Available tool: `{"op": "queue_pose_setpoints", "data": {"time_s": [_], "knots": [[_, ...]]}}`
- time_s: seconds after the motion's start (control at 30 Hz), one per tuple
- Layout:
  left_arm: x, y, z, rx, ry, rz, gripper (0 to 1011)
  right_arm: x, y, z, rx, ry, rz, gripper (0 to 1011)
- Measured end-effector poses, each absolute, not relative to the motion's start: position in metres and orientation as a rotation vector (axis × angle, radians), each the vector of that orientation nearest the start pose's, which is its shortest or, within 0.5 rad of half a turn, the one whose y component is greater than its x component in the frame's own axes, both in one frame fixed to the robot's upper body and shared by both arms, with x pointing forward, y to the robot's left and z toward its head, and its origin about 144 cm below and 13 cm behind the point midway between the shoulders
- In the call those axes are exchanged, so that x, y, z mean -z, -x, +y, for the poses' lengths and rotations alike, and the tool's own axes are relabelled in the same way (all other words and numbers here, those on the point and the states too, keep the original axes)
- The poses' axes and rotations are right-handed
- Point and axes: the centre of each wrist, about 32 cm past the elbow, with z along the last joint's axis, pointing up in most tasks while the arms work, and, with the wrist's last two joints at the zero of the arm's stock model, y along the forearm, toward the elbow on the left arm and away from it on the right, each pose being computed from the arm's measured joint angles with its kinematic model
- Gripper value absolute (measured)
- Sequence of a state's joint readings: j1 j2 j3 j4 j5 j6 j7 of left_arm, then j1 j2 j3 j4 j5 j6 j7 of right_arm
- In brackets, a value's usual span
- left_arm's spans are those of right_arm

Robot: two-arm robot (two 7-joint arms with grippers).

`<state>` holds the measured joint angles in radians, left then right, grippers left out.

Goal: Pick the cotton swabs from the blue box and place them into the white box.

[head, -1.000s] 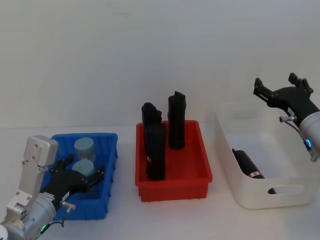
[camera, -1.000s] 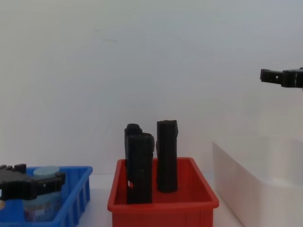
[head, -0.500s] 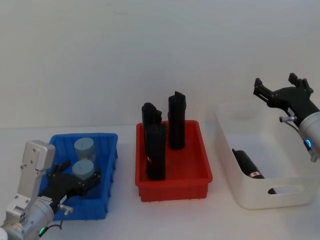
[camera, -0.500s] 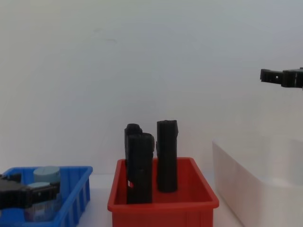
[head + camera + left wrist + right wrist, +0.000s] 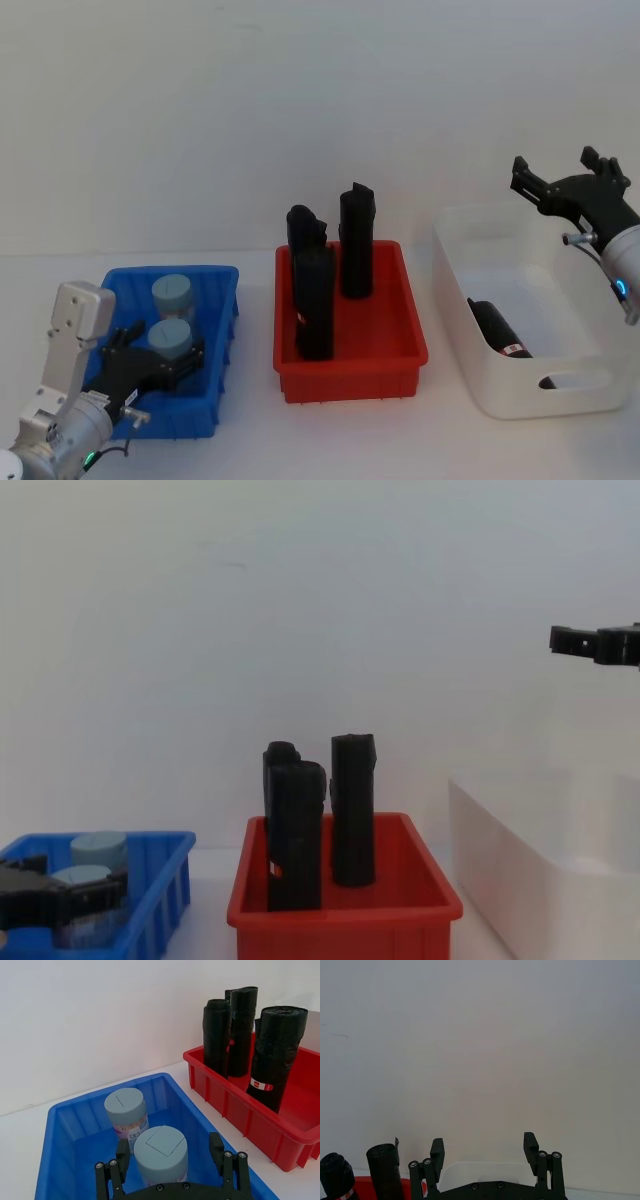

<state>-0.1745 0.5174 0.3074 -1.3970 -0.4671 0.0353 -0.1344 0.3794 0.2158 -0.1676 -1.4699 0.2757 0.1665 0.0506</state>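
Note:
My left gripper grabs the tub's body just under the lid [image 5: 85, 932] next, to bring the cotton swabs to the white box.
Two cotton swab tubs with pale grey-blue tops stand in the blue box [image 5: 225, 312] at the table's left: a far tub [image 5: 172, 294] [image 5: 126, 1107] and a near tub [image 5: 169, 337] [image 5: 161, 1149]. My left gripper [image 5: 160, 350] [image 5: 169, 1152] is open low inside the box, one finger on each side of the near tub, with a gap on one side. On the right stands the white box [image 5: 520, 400] [image 5: 540, 880]. My right gripper [image 5: 565, 182] [image 5: 484, 1149] hangs open above its far end, holding nothing.
A red bin [image 5: 350, 375] with three upright black rolls [image 5: 315, 300] stands between the two boxes. One black roll [image 5: 495, 328] lies inside the white box. A plain white wall runs close behind the table.
My left gripper has sunk lower into the blue box and now straddles the near tub. The right arm has stayed still.

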Motion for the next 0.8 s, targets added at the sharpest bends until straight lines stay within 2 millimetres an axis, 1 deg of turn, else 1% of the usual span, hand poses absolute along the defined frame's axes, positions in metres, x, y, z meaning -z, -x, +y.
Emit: {"op": "queue_pose_setpoints", "data": {"time_s": [0.37,0.8], "knots": [[-1.142,-0.504,0.322,-1.243,-0.199,0.065,1004,-1.247,-0.554,-0.245,1.373,-0.065,-0.049,1002],[-1.14,-0.508,0.326,-1.249,-0.23,0.088,1004,-1.247,-0.554,-0.245,1.373,-0.065,-0.049,1002]]}}
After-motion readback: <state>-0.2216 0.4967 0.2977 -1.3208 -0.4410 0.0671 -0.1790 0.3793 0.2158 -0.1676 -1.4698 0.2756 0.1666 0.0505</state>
